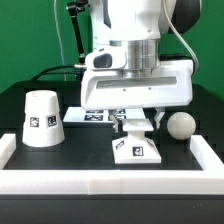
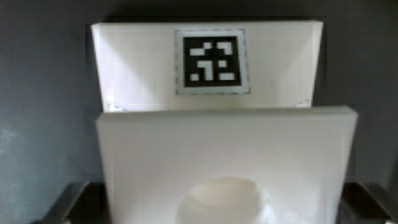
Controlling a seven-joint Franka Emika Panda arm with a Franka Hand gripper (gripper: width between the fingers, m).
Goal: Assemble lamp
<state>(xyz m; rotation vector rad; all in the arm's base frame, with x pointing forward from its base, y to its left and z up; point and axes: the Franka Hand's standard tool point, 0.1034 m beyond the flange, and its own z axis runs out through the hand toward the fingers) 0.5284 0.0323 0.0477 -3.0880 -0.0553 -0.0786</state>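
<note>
The lamp base is short of the raised white rim at the table's side. My gripper should move the lamp base about 10 cm across, to the side rim near the round bulb, before releasing it.
The lamp base (image 1: pixel 136 151) is a low white square block with a tag, resting on the black table in the middle. My gripper (image 1: pixel 135 124) is lowered straight over its rear part. In the wrist view the base (image 2: pixel 214 130) fills the picture, with its tag on the sloped face and a round socket in its flat top. My gripper (image 2: pixel 222 206) straddles the base, and its dark fingers (image 2: pixel 66 205) press against both side walls. The cone shade (image 1: pixel 40 120) stands at the exterior view's left. The ball bulb (image 1: pixel 181 126) lies at the exterior view's right.
The marker board (image 1: pixel 97 115) lies flat behind the base, partly under the arm. A raised white rim (image 1: pixel 110 181) borders the table at the front and both sides.
</note>
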